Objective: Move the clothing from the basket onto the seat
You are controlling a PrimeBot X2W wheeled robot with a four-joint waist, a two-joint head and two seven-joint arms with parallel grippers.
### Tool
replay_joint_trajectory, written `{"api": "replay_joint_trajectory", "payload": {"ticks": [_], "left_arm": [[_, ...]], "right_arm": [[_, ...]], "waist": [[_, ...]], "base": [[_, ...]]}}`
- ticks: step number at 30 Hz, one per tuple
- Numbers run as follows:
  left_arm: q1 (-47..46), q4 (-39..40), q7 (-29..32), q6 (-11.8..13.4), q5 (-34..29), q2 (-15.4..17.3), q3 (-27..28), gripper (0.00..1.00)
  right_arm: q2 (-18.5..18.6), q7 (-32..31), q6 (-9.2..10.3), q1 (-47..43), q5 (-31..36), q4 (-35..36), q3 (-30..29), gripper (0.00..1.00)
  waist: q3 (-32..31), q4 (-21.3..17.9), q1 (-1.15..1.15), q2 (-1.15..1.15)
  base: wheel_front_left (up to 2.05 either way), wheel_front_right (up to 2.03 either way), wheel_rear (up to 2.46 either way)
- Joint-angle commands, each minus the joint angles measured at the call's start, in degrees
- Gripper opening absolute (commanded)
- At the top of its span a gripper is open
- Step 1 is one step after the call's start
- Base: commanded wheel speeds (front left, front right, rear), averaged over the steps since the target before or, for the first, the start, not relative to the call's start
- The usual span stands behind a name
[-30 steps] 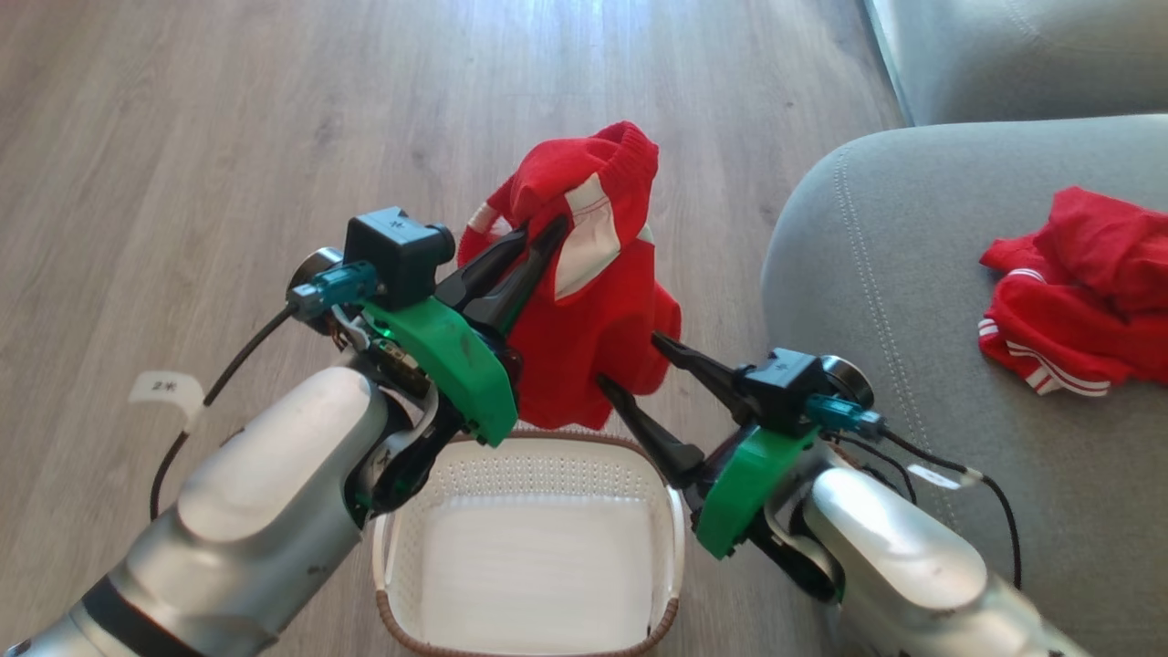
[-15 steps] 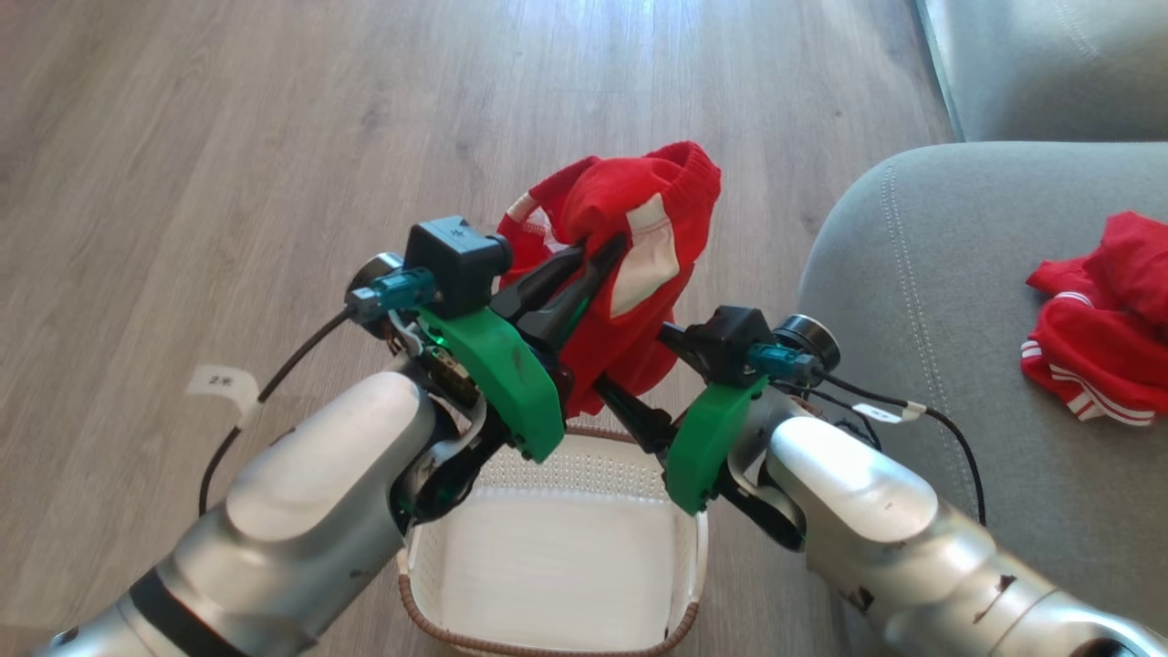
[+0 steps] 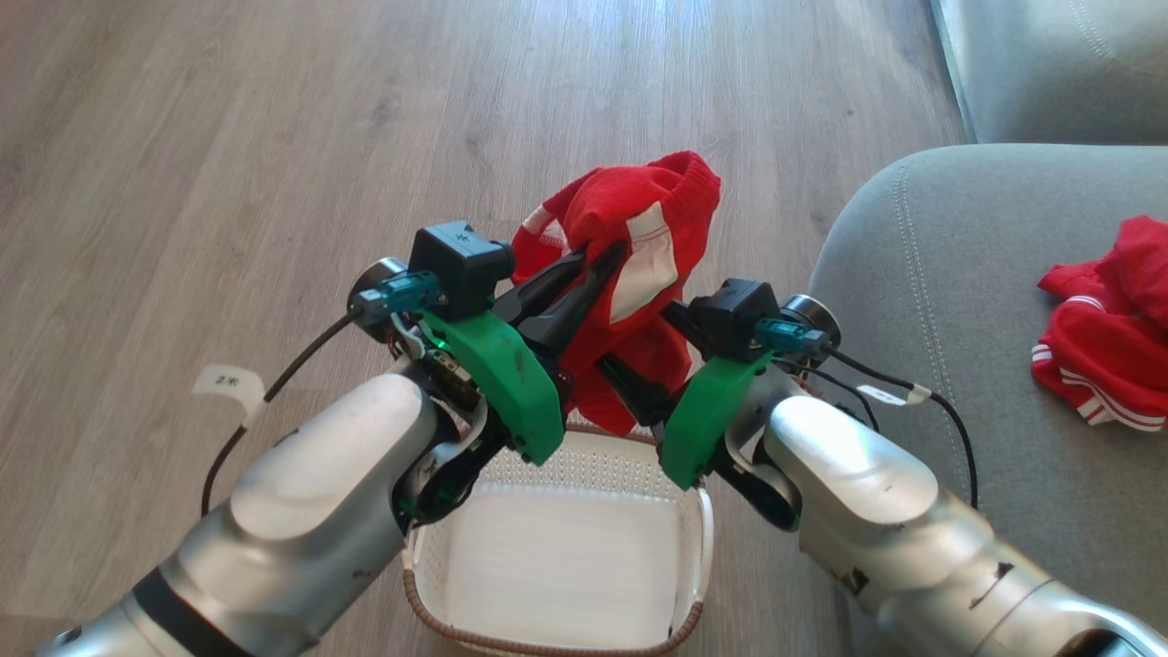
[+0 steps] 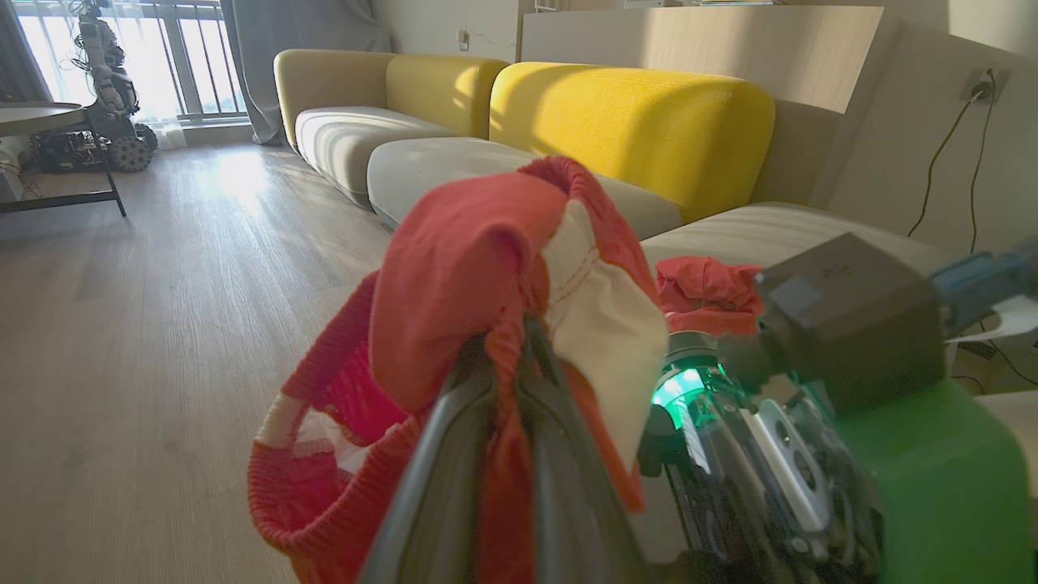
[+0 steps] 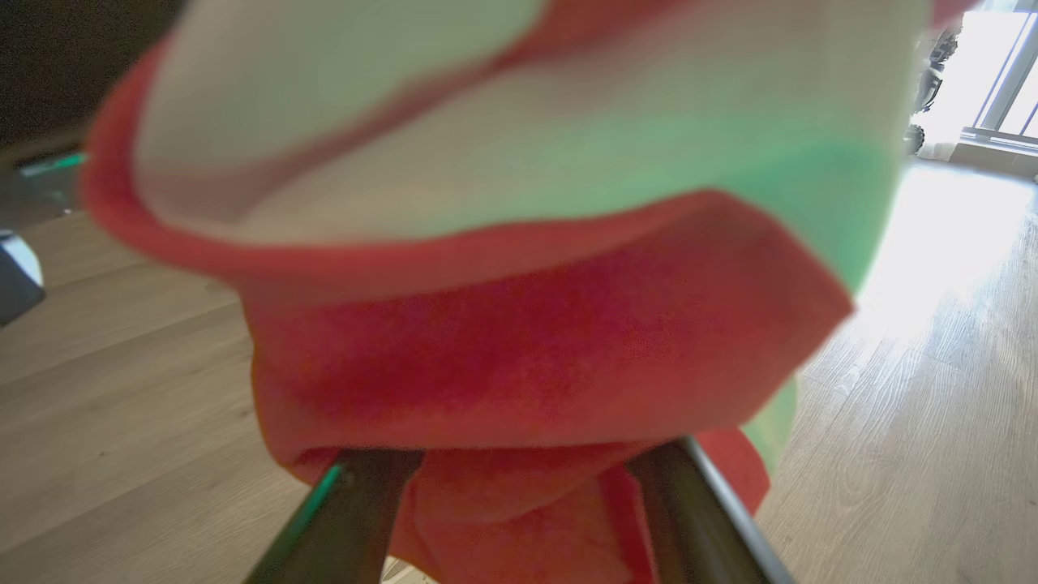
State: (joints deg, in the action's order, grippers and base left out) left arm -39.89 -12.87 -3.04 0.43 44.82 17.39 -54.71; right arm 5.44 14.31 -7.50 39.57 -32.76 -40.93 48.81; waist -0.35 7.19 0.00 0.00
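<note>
My right gripper grabs the red garment by its hanging lower part next, to move the clothing onto the seat.
My left gripper is shut on a red garment with a white panel, which it holds up above the white basket. In the left wrist view its fingers pinch the bunched clothing. The right gripper stands open, its two fingers on either side of the garment's hanging lower part. The right wrist view shows the red cloth between its spread fingers. Nothing lies inside the basket. A second red garment with white stripes lies on the grey seat to the right.
Wooden floor stretches to the left and ahead of the basket. Another grey cushion sits at the top right. The left wrist view shows a yellow sofa back and a dark table far off.
The right gripper has moved in and up to the hanging garment, and its open fingers now straddle the cloth. The left gripper keeps its hold. The head camera has shifted a little.
</note>
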Motion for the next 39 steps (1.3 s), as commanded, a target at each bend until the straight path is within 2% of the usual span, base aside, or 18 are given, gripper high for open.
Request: {"api": "replay_joint_trajectory", "payload": {"ticks": [1, 2, 3, 4, 19, 28, 35, 39], "left_arm": [[-4.6, 1.3, -0.3, -0.3, 0.5, 0.5, 2.5, 0.0], [-4.7, 1.3, -0.3, -0.3, 0.5, 0.5, 2.5, 0.0], [-4.7, 1.2, -0.4, -0.3, 0.5, 0.5, 2.4, 0.0], [-4.7, 1.2, -0.4, -0.3, 0.5, 0.5, 2.4, 0.0], [-4.6, 0.3, -0.9, 0.1, 0.4, 1.1, 2.2, 0.0], [-4.0, 0.7, -1.1, 0.7, 0.6, 2.3, 2.4, 0.0], [-3.3, 1.1, -1.4, 1.4, 1.0, 3.1, 2.8, 0.0], [-2.8, 1.5, -2.0, 1.8, 1.2, 3.3, 3.1, 0.16]], "right_arm": [[-1.6, 0.7, 0.01, 1.9, 0.5, 1.7, -0.8, 1.0], [-1.6, 0.7, 0.01, 1.9, 0.5, 1.7, -0.8, 1.0], [-1.6, 0.7, 0.01, 1.8, 0.5, 1.6, -0.9, 0.34], [-1.7, 0.7, 0.01, 1.7, 0.5, 1.6, -0.9, 0.0], [0.1, 0.7, 0.01, -0.2, -0.6, 4.3, -2.2, 0.0], [3.3, 0.7, 0.01, -5.0, 0.2, 9.6, -6.6, 0.0], [4.7, 0.7, 0.01, -8.7, 2.6, 15.4, -12.3, 0.0], [5.3, 0.7, 0.01, -10.6, 4.0, 17.7, -14.4, 0.0]], "waist": [[0.1, 0.0, 0.0, 0.0], [0.0, 0.0, 0.0, 0.0], [0.0, 0.0, 0.0, 0.0], [0.0, 0.0, 0.0, 0.0], [-0.1, -0.7, 0.0, 0.0], [-0.2, -1.7, 0.0, 0.0], [-0.3, -3.2, 0.0, 0.0], [-0.3, -4.3, 0.0, 0.0]], "base": [[0.0, 0.0, 0.0], [0.0, 0.0, 0.0], [0.0, 0.0, 0.0], [0.0, 0.0, 0.0], [0.0, 0.0, 0.0], [0.0, 0.0, 0.0], [0.0, 0.0, 0.0], [0.0, 0.0, 0.0]]}}
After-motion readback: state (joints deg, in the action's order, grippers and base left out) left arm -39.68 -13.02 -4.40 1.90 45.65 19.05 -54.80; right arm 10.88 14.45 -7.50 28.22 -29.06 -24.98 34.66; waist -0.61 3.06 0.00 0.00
